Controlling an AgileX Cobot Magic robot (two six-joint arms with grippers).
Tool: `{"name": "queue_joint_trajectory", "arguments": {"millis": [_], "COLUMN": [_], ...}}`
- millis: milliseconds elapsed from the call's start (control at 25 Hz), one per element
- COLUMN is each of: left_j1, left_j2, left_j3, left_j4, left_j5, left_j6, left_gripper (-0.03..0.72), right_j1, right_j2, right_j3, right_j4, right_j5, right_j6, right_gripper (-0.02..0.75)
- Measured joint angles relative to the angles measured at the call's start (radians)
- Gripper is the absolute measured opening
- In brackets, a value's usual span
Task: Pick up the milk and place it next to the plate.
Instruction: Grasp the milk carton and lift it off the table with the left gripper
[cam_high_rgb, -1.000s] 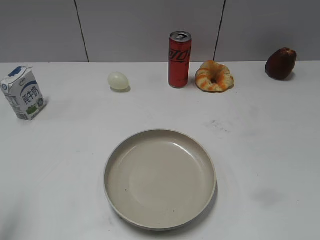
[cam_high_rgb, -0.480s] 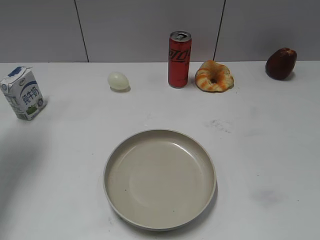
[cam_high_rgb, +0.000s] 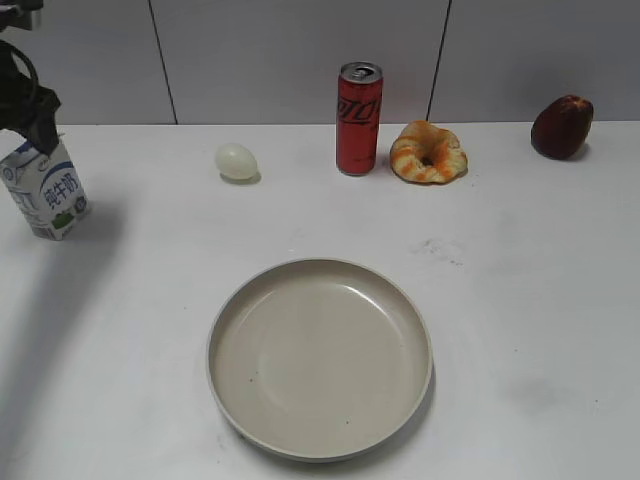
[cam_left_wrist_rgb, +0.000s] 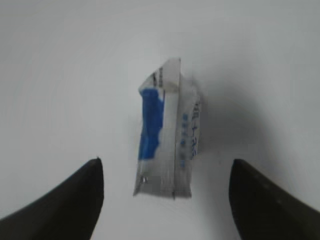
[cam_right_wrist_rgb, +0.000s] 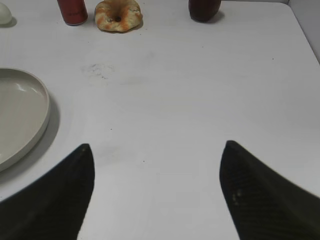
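My left gripper grabs the milk carton around its upright body (cam_high_rgb: 48, 195) (cam_left_wrist_rgb: 167, 135) next, to set it beside the plate.
The milk (cam_high_rgb: 48, 192), a small white carton with blue trim and a green patch, stands upright at the table's far left. In the left wrist view I look down on its gable top (cam_left_wrist_rgb: 167, 135). My left gripper (cam_left_wrist_rgb: 165, 200) is open, hovering just above the carton, its fingers wide on either side; in the exterior view its dark body (cam_high_rgb: 22, 105) hangs over the carton's top. The plate (cam_high_rgb: 320, 440), large, round and beige, lies at the front middle and shows in the right wrist view (cam_right_wrist_rgb: 30, 125). My right gripper (cam_right_wrist_rgb: 156, 192) is open and empty over bare table right of the plate.
Along the back stand a pale egg (cam_high_rgb: 237, 161), a tall red can (cam_high_rgb: 358, 118), a croissant (cam_high_rgb: 428, 152) and a dark red fruit (cam_high_rgb: 561, 127). The table's right edge shows in the right wrist view (cam_right_wrist_rgb: 305, 30).
My left arm has come into the exterior view from the left and now hangs over the milk carton. Its shadow has spread across the left of the table. Nothing else moved.
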Motion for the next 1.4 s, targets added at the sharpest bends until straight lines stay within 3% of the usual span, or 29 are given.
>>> {"name": "queue_joint_trajectory", "arguments": {"millis": [240,760,880,1160,1400], "left_j1": [0.0,0.0,0.0,0.0,0.0], "left_j2": [0.117,0.23,0.231,0.231,0.231], "left_j3": [-0.132,-0.143,-0.143,-0.143,-0.143], "left_j4": [0.002,-0.008,-0.009,-0.009,-0.01], "left_j5": [0.043,0.074,0.078,0.083,0.085], "left_j6": [0.0,0.0,0.0,0.0,0.0], "left_gripper": [0.594,0.576,0.517,0.291,0.286], "right_j1": [0.0,0.0,0.0,0.0,0.0], "right_j2": [0.0,0.0,0.0,0.0,0.0], "right_j3": [0.0,0.0,0.0,0.0,0.0], "right_j4": [0.0,0.0,0.0,0.0,0.0], "right_j5": [0.0,0.0,0.0,0.0,0.0], "right_j6": [0.0,0.0,0.0,0.0,0.0], "right_gripper": [0.588,0.588,0.588,0.588,0.588]}}
